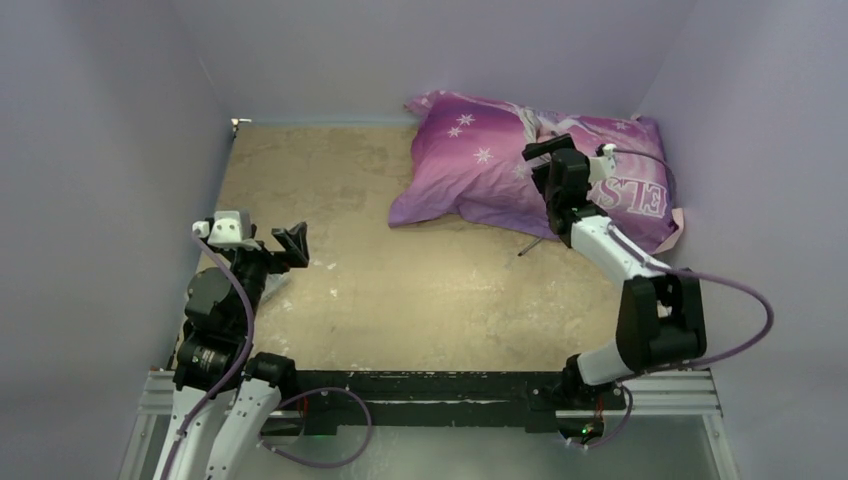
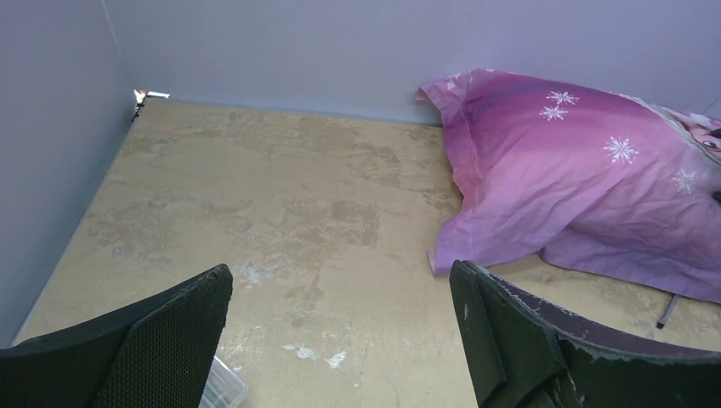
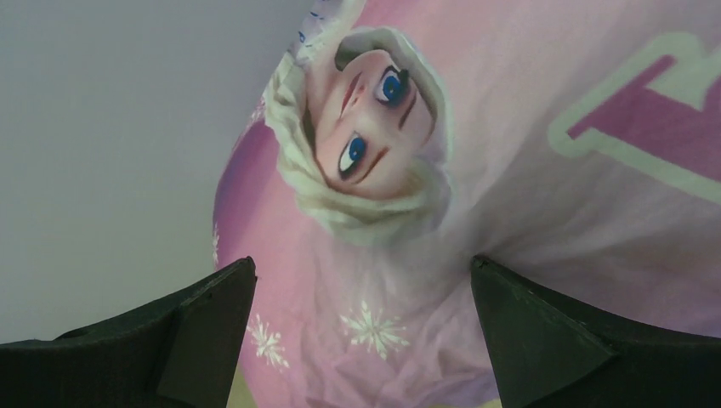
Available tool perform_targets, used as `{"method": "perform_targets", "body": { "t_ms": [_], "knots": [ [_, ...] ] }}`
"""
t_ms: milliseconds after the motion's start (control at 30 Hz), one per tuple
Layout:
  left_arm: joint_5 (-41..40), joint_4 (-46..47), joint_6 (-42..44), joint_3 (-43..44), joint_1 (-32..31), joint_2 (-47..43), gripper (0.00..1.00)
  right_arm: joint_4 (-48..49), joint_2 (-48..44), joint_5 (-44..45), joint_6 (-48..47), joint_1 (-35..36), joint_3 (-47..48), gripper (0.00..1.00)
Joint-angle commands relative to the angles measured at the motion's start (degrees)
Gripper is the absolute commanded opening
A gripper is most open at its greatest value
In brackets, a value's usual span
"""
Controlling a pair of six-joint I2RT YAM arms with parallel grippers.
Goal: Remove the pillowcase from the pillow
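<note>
My fingers are above the pillowcase [image 1: 480,165] [image 3: 476,217] and its snowflake and would miss if they closed now. My right gripper needs to go lower first, then close on the pillowcase.
The magenta-purple pillowcase [image 1: 480,165] with white snowflakes and a cartoon princess covers the pillow at the back right of the table. The white pillow itself is hidden inside it. My right gripper [image 1: 548,160] hovers just above the pillowcase's middle, open and empty; the right wrist view shows the princess face [image 3: 366,127] and snowflakes on the pillowcase between the spread fingers [image 3: 204,331]. My left gripper [image 1: 290,243] is open and empty over the left of the table, far from the pillowcase, which shows at the right of the left wrist view [image 2: 587,178].
Purple walls close the table on the left, back and right. A thin dark stick [image 1: 530,247] lies on the tan tabletop [image 1: 400,290] just in front of the pillowcase. A clear plastic piece [image 2: 223,387] lies under the left gripper.
</note>
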Motion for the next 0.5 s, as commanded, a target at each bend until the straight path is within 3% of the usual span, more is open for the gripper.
{"method": "perform_targets", "body": {
  "t_ms": [0, 100, 133, 300, 333, 467],
  "knots": [
    [1.01, 1.68, -0.2, -0.29, 0.23, -0.67, 0.99, 6.49, 8.63, -2.69, 3.78, -0.87, 4.35, 0.99],
    [0.73, 1.52, -0.14, -0.31, 0.21, -1.12, 0.99, 7.34, 14.62, -2.92, 3.37, -0.92, 5.66, 0.96],
    [0.56, 1.47, -0.12, -0.31, 0.25, -1.29, 0.99, 7.92, 15.97, -3.08, 2.86, -0.92, 5.72, 0.87],
    [0.46, 1.51, -0.12, -0.33, 0.05, -1.55, 0.99, 8.78, 19.52, -3.56, -1.9, -0.89, 6.71, 0.08],
    [0.52, 1.51, -0.18, -0.39, -0.04, -1.62, 0.99, 8.24, 19.43, -3.17, -2.6, -0.96, 7.14, 0.0],
    [0.4, 1.46, -0.03, -0.39, -0.14, -1.98, 0.99, 8.38, 16.21, -2.25, -9.11, -0.91, 9.98, 0.0]
  ]
}}
